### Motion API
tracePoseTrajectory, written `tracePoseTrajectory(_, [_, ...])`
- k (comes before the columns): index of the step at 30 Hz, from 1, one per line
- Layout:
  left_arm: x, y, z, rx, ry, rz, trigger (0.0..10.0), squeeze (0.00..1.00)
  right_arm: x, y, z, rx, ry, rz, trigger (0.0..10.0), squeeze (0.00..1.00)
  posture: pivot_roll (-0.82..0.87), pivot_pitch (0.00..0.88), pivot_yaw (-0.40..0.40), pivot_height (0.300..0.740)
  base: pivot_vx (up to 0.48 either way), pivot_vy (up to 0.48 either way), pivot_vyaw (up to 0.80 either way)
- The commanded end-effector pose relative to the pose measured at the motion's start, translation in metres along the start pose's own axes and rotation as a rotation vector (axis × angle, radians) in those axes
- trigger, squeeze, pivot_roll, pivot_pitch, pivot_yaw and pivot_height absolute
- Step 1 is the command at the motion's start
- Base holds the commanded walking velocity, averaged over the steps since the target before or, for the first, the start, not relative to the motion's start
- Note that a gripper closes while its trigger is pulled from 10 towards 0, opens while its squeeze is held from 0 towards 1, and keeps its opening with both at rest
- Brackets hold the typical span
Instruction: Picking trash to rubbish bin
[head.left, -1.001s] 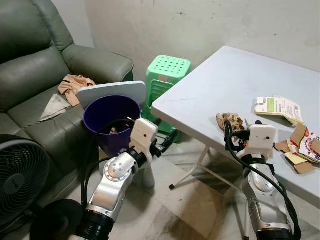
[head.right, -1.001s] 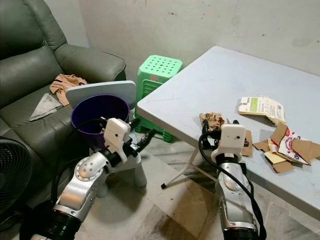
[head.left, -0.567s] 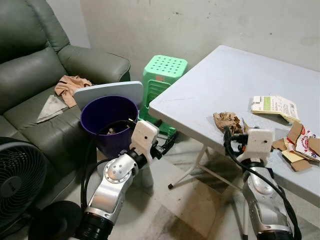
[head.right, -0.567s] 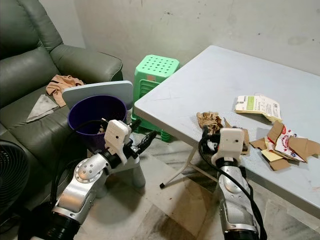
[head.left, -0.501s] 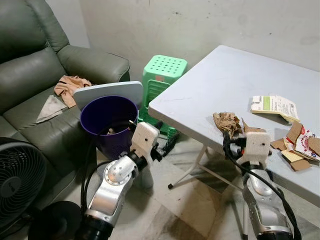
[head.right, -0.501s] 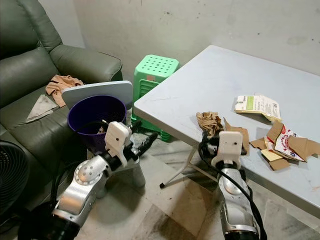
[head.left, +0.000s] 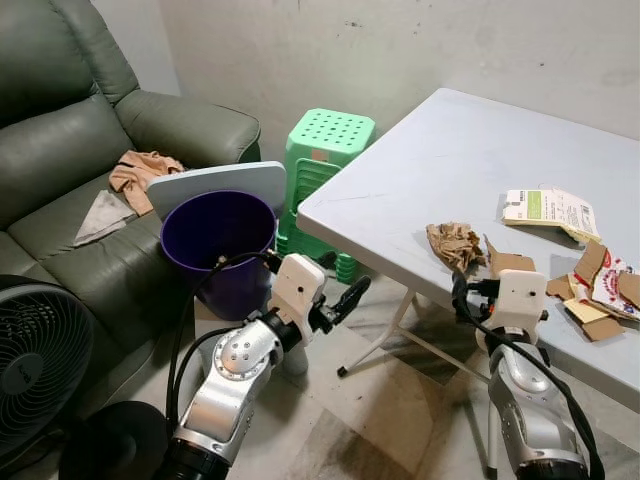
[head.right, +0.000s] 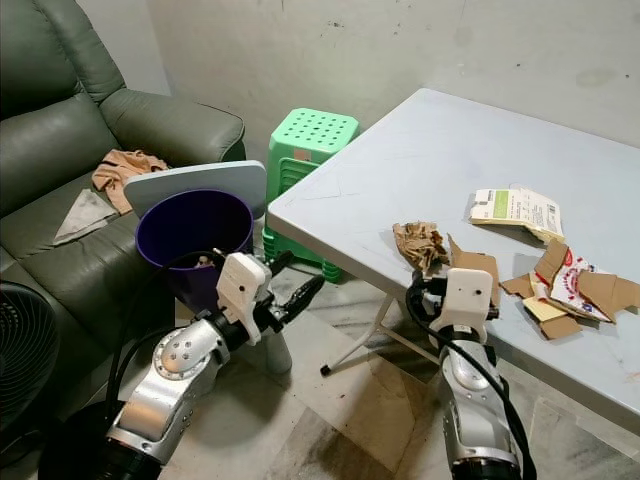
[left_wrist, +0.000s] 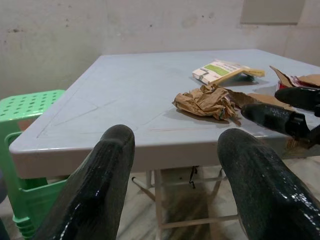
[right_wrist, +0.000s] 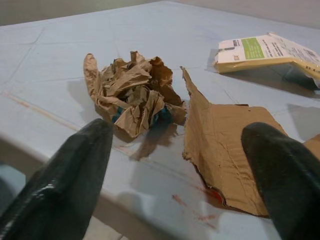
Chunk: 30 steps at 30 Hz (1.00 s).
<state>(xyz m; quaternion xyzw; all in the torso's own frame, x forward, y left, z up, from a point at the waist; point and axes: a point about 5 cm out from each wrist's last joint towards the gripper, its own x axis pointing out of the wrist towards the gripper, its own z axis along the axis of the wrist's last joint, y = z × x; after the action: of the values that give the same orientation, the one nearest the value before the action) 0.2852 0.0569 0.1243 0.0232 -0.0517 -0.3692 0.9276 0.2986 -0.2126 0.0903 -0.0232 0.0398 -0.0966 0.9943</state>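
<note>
This trash needs to go into the bin (head.left: 220, 245), so I will next grab the torn piece of brown cardboard by its upturned torn flap (head.left: 491, 251) with my right gripper.
A crumpled ball of brown paper (head.left: 455, 243) lies near the front edge of the grey table (head.left: 450, 150). A torn piece of cardboard (right_wrist: 230, 150) lies just beside it. My right gripper (right_wrist: 175, 165) is open at the table edge, pointing at the paper and cardboard with nothing between its fingers. The purple bin (head.left: 220, 245) stands on a small grey plastic chair by the sofa, the chair's backrest (head.left: 215, 185) rising behind it. My left gripper (head.left: 348, 298) is open and empty. It hangs above table height between the bin and the table, pointing at the table.
A green plastic stool (head.left: 330, 150) stands between the bin and the table. The dark sofa (head.left: 70, 170) with a cloth (head.left: 145, 168) on it is at the left, and a black fan (head.left: 40, 350) at the lower left. A flattened box (head.left: 550, 210) and cardboard scraps (head.left: 600, 290) lie farther right on the table.
My left gripper has swung right, away from the bin's rim and toward the table. The right gripper has shifted slightly along the table edge near the cardboard.
</note>
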Motion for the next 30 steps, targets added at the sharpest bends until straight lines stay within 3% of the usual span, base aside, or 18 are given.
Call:
tracePoseTrajectory(1, [0.0007, -0.0024, 0.0032, 0.016, 0.0, -0.021, 10.0, 0.0, 0.004, -0.0044, 0.002, 0.01, 0.007, -0.027, 0.0, 0.0, -0.06, 0.086, -0.021, 0.74, 0.0, 0.0, 0.0])
tracePoseTrajectory(17, [-0.0008, 0.0023, 0.0058, 0.02, 0.0, 0.002, 10.0, 0.0, 0.0112, -0.0067, 0.0017, -0.017, 0.008, -0.059, 0.0, 0.0, -0.04, 0.096, -0.02, 0.74, 0.0, 0.0, 0.0])
tracePoseTrajectory(30, [0.0002, 0.0005, 0.0069, 0.023, 0.001, -0.004, 10.0, 0.0, 0.0106, -0.0055, -0.0005, 0.012, 0.015, -0.065, 0.0, 0.0, -0.04, 0.098, -0.02, 0.74, 0.0, 0.0, 0.0])
